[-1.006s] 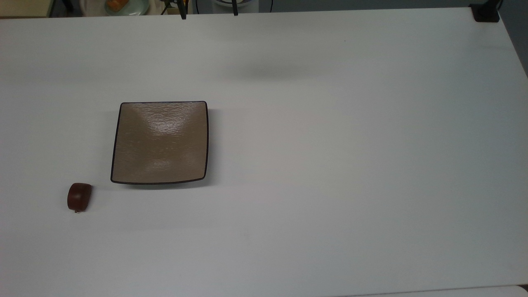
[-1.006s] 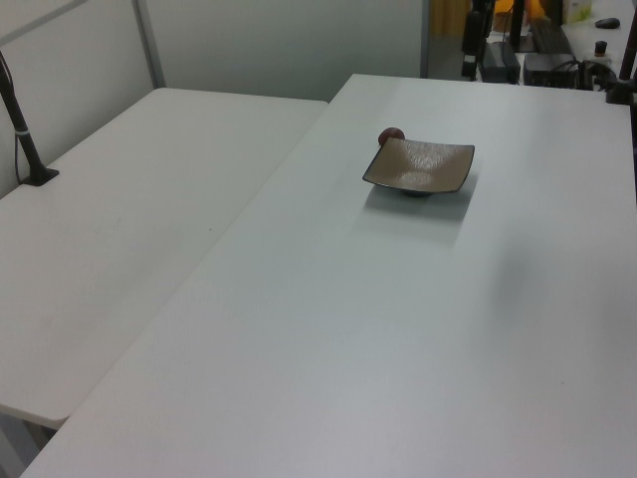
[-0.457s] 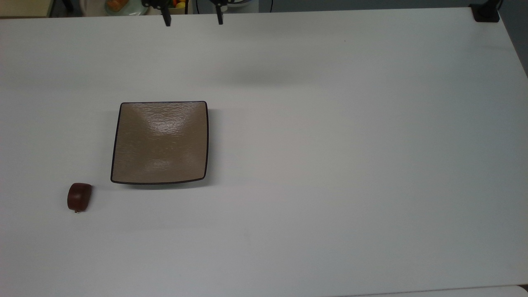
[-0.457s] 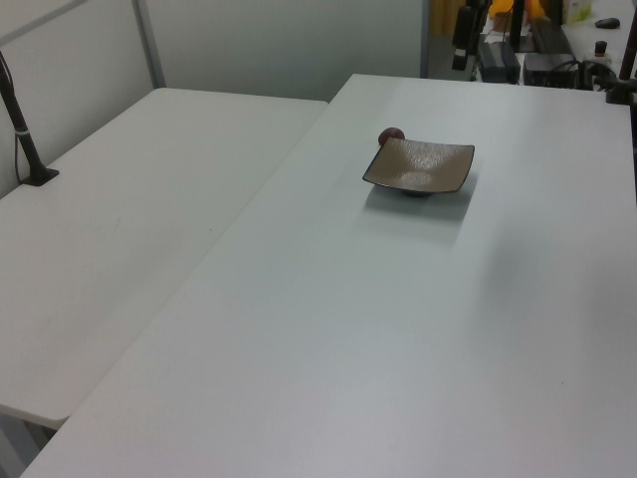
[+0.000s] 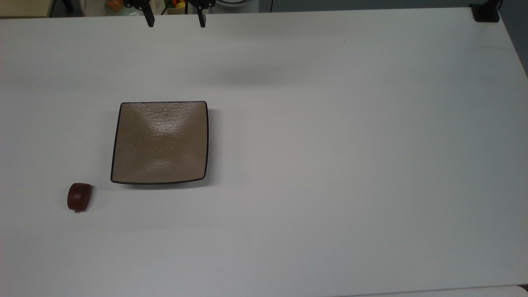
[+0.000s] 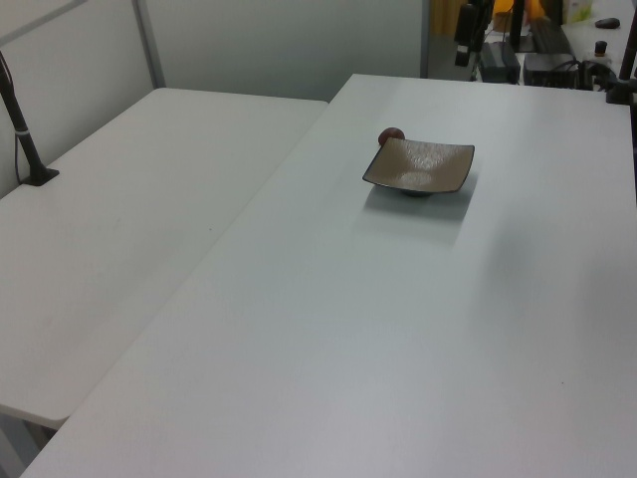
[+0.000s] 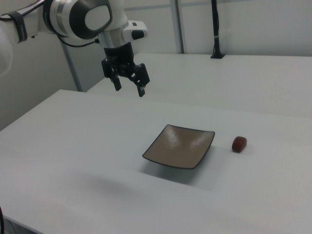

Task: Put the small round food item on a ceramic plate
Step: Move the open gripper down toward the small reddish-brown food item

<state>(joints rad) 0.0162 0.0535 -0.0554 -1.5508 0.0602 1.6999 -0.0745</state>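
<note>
My gripper grabs the reddish-brown lump by its rounded sides next, to put it on the ceramic plate (image 6: 422, 166).
The small round food item (image 5: 79, 197) is a glossy reddish-brown lump lying on the white table (image 5: 330, 144), just off the plate's lower-left corner in the top view. It also lies to the right of the plate in the right view (image 7: 239, 144) and peeks from behind the plate in the left view (image 6: 390, 135). The ceramic plate (image 5: 160, 142) is square, tan, dark-rimmed and has nothing on it (image 7: 179, 146) (image 6: 419, 166). My gripper (image 7: 129, 89) hangs open, high above the table and well away from the plate; its fingertips (image 5: 149, 21) show at the top view's upper edge.
A second white table (image 6: 129, 229) adjoins on the left view's left, with a black pole clamped to it (image 6: 22, 124). A black clamp (image 5: 485, 13) sits on the table's corner at the top view's upper right. Clutter lies beyond the far edge (image 6: 557, 40).
The gripper's fingertips have shifted leftward at the top view's upper edge. The food item and the plate have not moved.
</note>
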